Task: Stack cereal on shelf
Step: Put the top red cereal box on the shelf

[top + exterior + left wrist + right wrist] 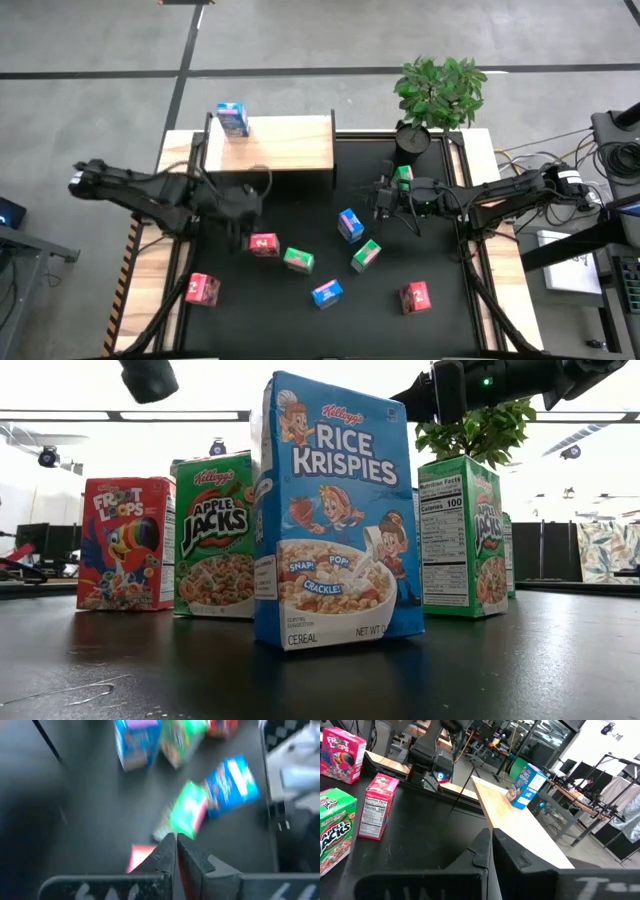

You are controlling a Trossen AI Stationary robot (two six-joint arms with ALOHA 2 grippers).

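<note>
I should grab the red box by its two sides with my left gripper next. Then I can stack the box on the shelf (285, 142).
The shelf (285, 142) is a pale wooden board at the table's far left, and one blue cereal box (231, 118) stands on it. Several more cereal boxes, red, green and blue, stand scattered on the black mat, among them a red one (264, 245) and a green one (298, 260). My left gripper (245, 215) hovers shut and empty just beyond the red box (140, 856). My right gripper (383, 195) hangs shut and empty at mid-table, pointing toward the shelf (520, 825).
A potted plant (440, 92) stands at the far edge, right of the shelf. A green box (403, 176) sits close beside my right gripper. A blue box (335, 510) stands nearest the low camera. Bare mat lies in front of the shelf.
</note>
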